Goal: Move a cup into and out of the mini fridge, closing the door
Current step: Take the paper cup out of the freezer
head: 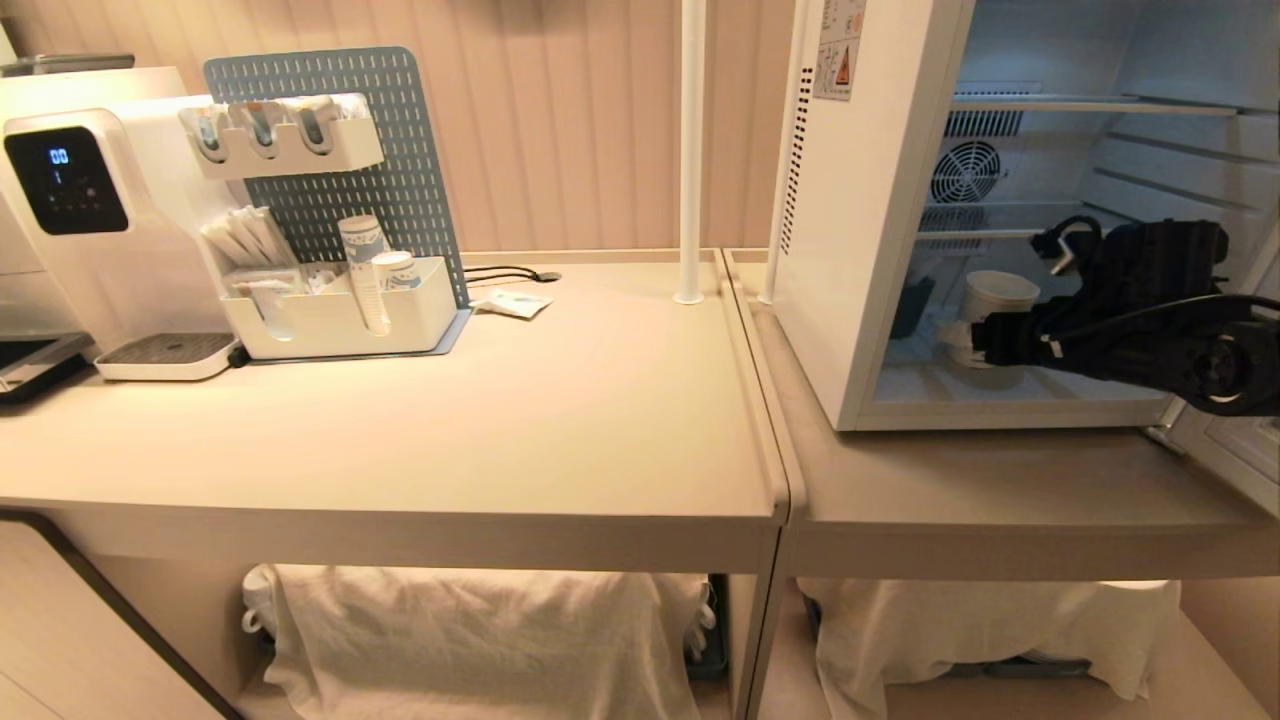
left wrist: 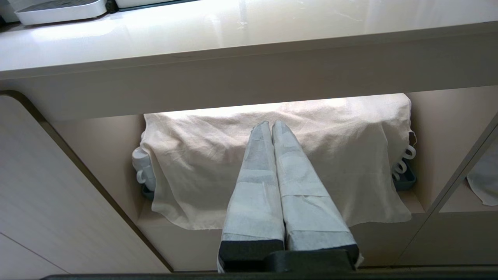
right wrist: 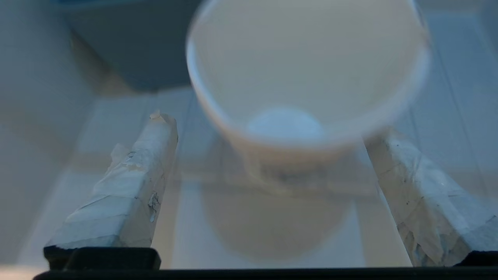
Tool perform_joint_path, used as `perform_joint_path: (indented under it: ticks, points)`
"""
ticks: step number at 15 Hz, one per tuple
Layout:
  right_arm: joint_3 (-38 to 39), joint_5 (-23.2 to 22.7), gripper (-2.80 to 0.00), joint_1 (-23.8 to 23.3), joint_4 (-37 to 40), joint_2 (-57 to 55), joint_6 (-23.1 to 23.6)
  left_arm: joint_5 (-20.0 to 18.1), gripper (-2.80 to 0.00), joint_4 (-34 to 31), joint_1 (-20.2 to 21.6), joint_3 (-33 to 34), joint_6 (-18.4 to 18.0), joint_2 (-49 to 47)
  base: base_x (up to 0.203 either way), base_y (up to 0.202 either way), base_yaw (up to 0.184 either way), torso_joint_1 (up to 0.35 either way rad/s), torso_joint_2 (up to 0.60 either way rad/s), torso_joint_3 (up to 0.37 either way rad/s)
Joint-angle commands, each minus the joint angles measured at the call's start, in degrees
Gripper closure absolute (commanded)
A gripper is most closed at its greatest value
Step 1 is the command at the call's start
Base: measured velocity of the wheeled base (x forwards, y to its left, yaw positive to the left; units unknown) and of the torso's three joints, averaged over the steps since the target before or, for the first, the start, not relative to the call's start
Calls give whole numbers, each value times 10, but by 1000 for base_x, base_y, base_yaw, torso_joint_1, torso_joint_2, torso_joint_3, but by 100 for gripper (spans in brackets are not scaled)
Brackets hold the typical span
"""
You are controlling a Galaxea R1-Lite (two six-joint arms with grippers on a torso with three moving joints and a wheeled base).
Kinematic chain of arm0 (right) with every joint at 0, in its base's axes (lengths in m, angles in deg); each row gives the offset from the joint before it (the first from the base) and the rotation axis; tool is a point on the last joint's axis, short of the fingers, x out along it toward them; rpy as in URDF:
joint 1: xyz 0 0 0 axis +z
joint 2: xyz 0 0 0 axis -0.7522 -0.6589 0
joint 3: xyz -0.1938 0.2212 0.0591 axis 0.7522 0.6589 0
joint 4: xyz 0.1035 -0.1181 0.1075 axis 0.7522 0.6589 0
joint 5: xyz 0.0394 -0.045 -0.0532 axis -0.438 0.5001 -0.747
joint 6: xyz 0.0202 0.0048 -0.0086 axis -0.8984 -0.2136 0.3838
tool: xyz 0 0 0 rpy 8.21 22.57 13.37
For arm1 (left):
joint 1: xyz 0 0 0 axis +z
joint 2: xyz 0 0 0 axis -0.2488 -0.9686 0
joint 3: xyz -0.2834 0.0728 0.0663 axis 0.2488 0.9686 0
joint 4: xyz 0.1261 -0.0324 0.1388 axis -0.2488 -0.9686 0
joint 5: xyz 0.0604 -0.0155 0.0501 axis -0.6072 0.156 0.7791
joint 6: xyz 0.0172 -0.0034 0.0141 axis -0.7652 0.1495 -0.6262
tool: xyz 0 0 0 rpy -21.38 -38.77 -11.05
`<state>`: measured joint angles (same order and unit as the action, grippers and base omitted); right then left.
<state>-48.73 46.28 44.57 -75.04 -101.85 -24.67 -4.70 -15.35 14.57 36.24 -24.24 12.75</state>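
My right gripper will next grab the cup by the lower part of its side [head: 982, 316]. Then it can bring the white paper cup out of the mini fridge [head: 860, 200].
The mini fridge [head: 860, 200] stands open on the right-hand table, and its door [head: 1225, 455] is swung out at the far right edge. The white paper cup [head: 1000, 295] stands upright on the fridge floor. My right gripper [head: 975, 345] reaches into the fridge at floor level and is open. In the right wrist view the cup [right wrist: 303, 70] is close ahead, with the gripper [right wrist: 270, 126] and its taped fingers [right wrist: 128, 194] spread either side of the cup's lower part, not touching it. My left gripper [left wrist: 271, 125] is shut and empty, parked below the table edge.
A coffee machine [head: 90, 220] and a pegboard organiser with stacked cups [head: 365, 270] stand at the back left of the left table [head: 500, 430]. A white pole [head: 690, 150] rises beside the fridge. Cloth-covered bins [head: 480, 640] sit under both tables. A clear shelf [head: 1090, 105] spans the fridge above the arm.
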Motion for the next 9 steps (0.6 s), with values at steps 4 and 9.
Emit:
perform_joint_path:
  ticks: [4, 9]
  points:
    - [-37, -1, -280, 1, -28, -55, 1, 0, 0, 0, 0, 0, 0, 0, 0, 0, 0, 0, 0, 0]
    - [-68, 1, -280, 1, -49, -85, 3, 0, 0, 0, 0, 0, 0, 0, 0, 0, 0, 0, 0, 0]
